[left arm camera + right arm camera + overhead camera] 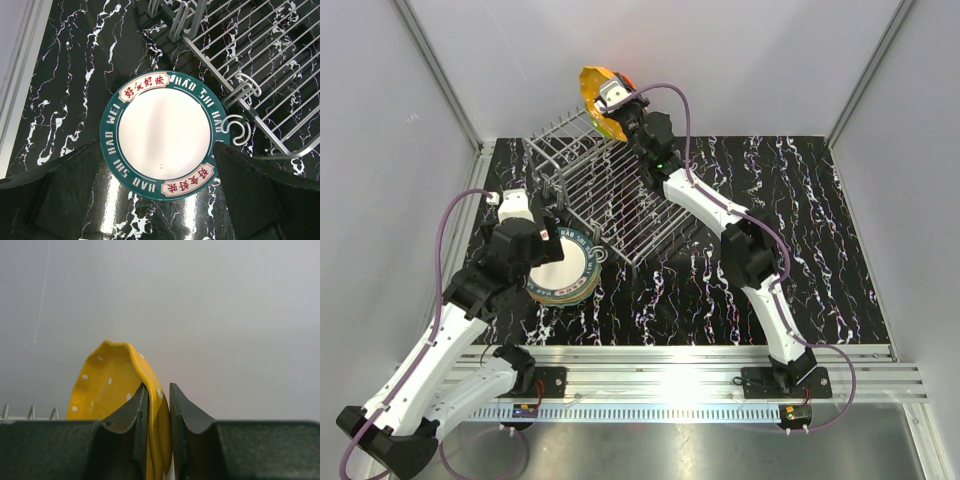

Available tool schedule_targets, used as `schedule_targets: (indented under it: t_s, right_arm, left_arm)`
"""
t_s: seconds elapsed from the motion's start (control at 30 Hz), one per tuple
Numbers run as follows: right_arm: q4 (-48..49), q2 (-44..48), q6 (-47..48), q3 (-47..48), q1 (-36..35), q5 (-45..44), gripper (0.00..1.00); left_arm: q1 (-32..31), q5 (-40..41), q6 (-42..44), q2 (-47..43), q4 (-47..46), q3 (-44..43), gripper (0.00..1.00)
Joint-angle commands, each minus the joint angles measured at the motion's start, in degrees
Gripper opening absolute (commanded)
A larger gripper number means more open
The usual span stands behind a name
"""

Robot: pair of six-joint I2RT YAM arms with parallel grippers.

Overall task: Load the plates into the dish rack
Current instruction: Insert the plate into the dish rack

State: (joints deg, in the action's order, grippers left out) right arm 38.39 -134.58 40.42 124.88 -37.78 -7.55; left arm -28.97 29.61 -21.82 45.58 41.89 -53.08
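The plate, on edge at the rack's far-end wires, would stay in the rack (605, 190), so my right gripper should open its fingers.
The silver wire dish rack (605, 190) stands at the middle back of the table. My right gripper (618, 108) is shut on the rim of a dotted yellow-orange plate (594, 95) and holds it on edge above the rack's far end. In the right wrist view both fingers pinch that plate (105, 382) at the right gripper (159, 407). A stack of plates (572, 282) lies left of the rack, topped by a teal-rimmed white plate (162, 132). My left gripper (156, 150) hovers open over it, its jaws wide on either side of the plate's near rim.
The rack's curled wire end (240, 127) lies just right of the stack in the left wrist view. The black marbled tabletop (790, 250) spreads to the right. Grey walls and metal frame posts (440, 70) close in the back and sides.
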Motion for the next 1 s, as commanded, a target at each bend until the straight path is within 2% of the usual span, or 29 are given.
schedule_targets:
  t_s: [0.0,0.13,0.3,0.37,0.47,0.73,0.83,0.87,0.97]
  right_arm:
    - [13.64,1.69,-0.52,3.45,-0.8,-2.64,0.09]
    - [13.29,1.87,0.01,2.39,-0.8,-2.56,0.1]
    - [12.67,2.05,0.71,1.33,-0.98,-1.5,0.24]
    - [11.8,2.13,1.06,1.42,-1.16,-1.24,0.26]
    - [11.01,2.05,0.89,1.94,-1.24,-0.8,0.34]
    - [7.58,1.52,0.18,3.88,-1.42,-0.1,0.41]
    - [5.82,1.34,-0.34,4.76,-1.42,0.52,0.46]
    - [5.38,1.17,-0.43,4.93,-1.42,0.78,0.52]
    - [3.54,0.46,-1.22,6.95,-1.42,1.22,0.53]
  left_arm:
    - [-0.3,1.77,0.55,-0.05,-2.16,-0.36,0.99]
    - [-0.38,1.86,0.55,-0.06,-2.08,-0.36,0.99]
    - [-0.47,1.86,0.55,-0.05,-2.16,-0.36,0.99]
    - [-0.47,1.86,0.55,-0.06,-2.16,-0.36,0.99]
    - [-0.56,1.86,0.56,-0.06,-2.08,-0.27,0.99]
    - [-0.65,1.86,0.55,0.03,-2.16,-0.18,0.99]
    - [-0.73,1.86,0.64,0.03,-2.16,-0.1,0.99]
    - [-0.74,1.86,0.64,-0.05,-2.25,-0.09,0.99]
    - [-0.74,1.77,0.64,0.03,-2.25,-0.1,0.99]
